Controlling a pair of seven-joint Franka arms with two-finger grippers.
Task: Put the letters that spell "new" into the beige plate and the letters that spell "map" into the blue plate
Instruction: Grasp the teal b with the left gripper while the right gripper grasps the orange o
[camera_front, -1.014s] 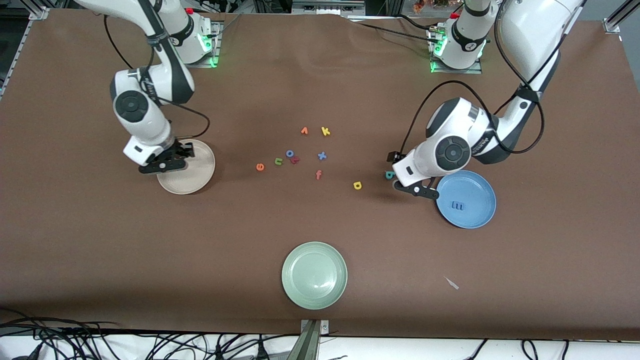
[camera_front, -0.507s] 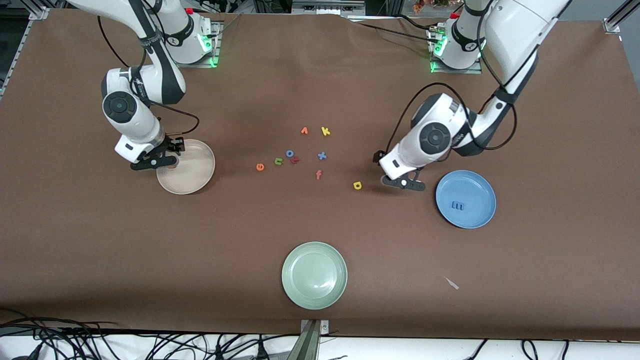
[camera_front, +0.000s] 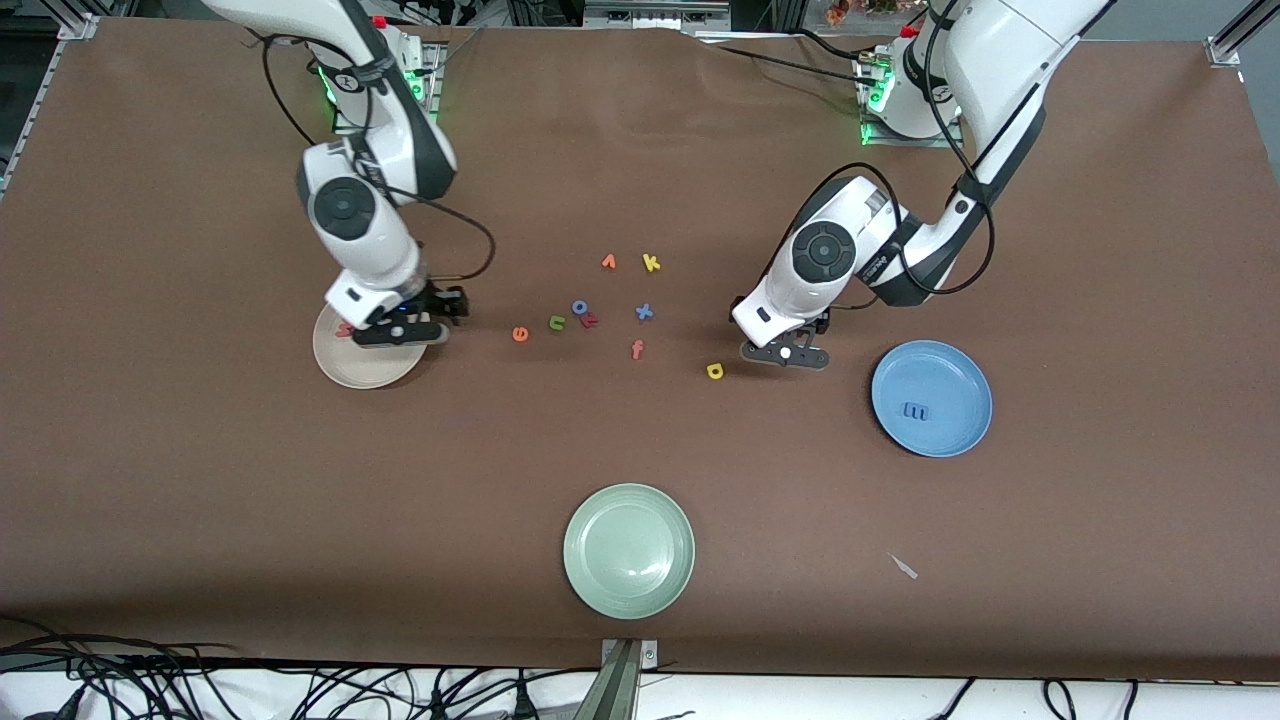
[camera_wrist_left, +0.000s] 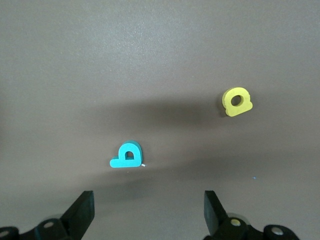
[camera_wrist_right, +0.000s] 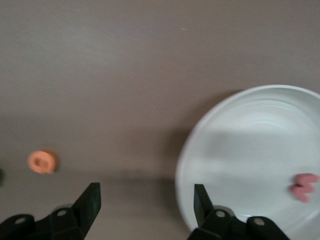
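Observation:
My left gripper would miss the teal "b" if it closed now, since bare tabletop shows between them, so it should lower about 4 cm first, then close.
The salmon "w" (camera_wrist_right: 304, 186) lies in the beige plate (camera_front: 352, 366), and the blue "m" (camera_front: 915, 411) lies in the blue plate (camera_front: 958, 378). The orange "e" (camera_front: 520, 334) and olive "n" (camera_front: 557, 322) lie on the table near the middle. My right gripper (camera_front: 400, 334) hangs open and empty over the beige plate's rim, on the side toward the "e" (camera_wrist_right: 42, 162). My left gripper (camera_wrist_left: 149, 210) is open and empty just above the teal "b" (camera_wrist_left: 127, 155), which its hand hides in the front view. The yellow "a" (camera_front: 714, 371) lies close beside it.
A blue "o" (camera_front: 580, 307), a red letter (camera_front: 591, 320), a blue "x" (camera_front: 644, 312), a salmon "f" (camera_front: 637, 349), an orange "v" (camera_front: 608, 262) and a yellow "k" (camera_front: 651, 263) lie in the middle cluster. A pale green plate (camera_front: 628, 550) sits nearest the front camera.
My right gripper opened, left the "w" in the beige plate and moved toward the middle letters. My left gripper moved from the blue plate's rim to over the teal "b".

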